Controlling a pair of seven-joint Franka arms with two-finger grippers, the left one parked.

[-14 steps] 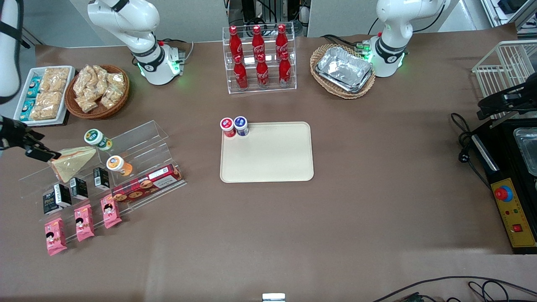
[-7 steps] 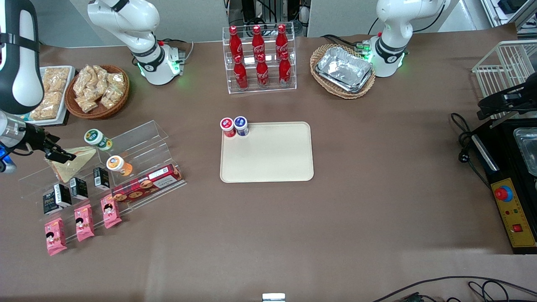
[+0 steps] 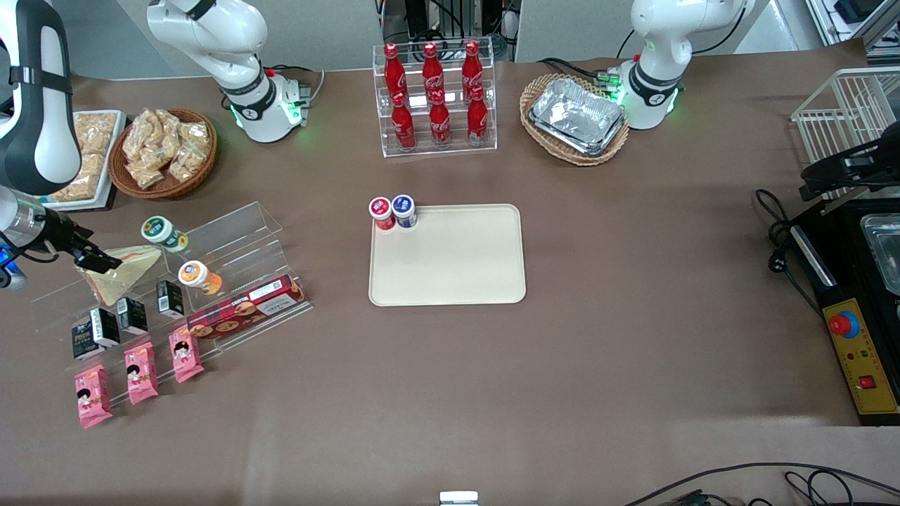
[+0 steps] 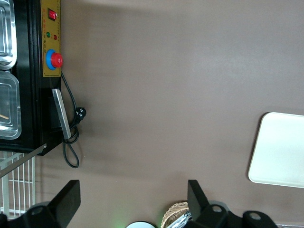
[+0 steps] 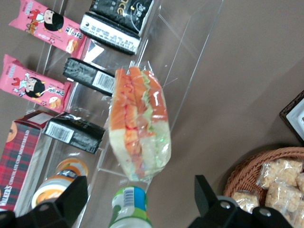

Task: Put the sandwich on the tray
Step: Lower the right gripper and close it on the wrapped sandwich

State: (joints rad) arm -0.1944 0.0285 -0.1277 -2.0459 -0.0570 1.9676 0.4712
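Observation:
I should next grab the wrapped wedge across its middle [image 3: 123, 273] with my gripper, so that I can place the sandwich on the cream tray [image 3: 450, 274].
The sandwich [image 3: 130, 270] is a wrapped triangular wedge lying on the upper step of a clear acrylic shelf [image 3: 232, 235] at the working arm's end of the table. Its orange, green and white cut edge [image 5: 140, 126] faces the wrist camera. My gripper [image 3: 95, 261] hovers over the sandwich's corner that points away from the tray. It is open [image 5: 140, 199], its black fingers [image 5: 71, 199] spread wider than the wedge and touching nothing. The cream tray [image 3: 450, 274] lies flat at the table's middle, also seen from the parked wrist [image 4: 285, 156].
A green-capped bottle [image 3: 163, 232] and an orange one [image 3: 199, 276] stand close beside the sandwich. Black cartons [image 3: 130, 314], pink snack packs [image 3: 140, 372] and a cookie box [image 3: 246, 309] fill the lower steps. Red [image 3: 381, 211] and blue [image 3: 403, 209] bottles stand at the tray's corner.
My gripper has come down over the sandwich's corner, and the arm's upper link has swung further into the front view. The sandwich has not moved.

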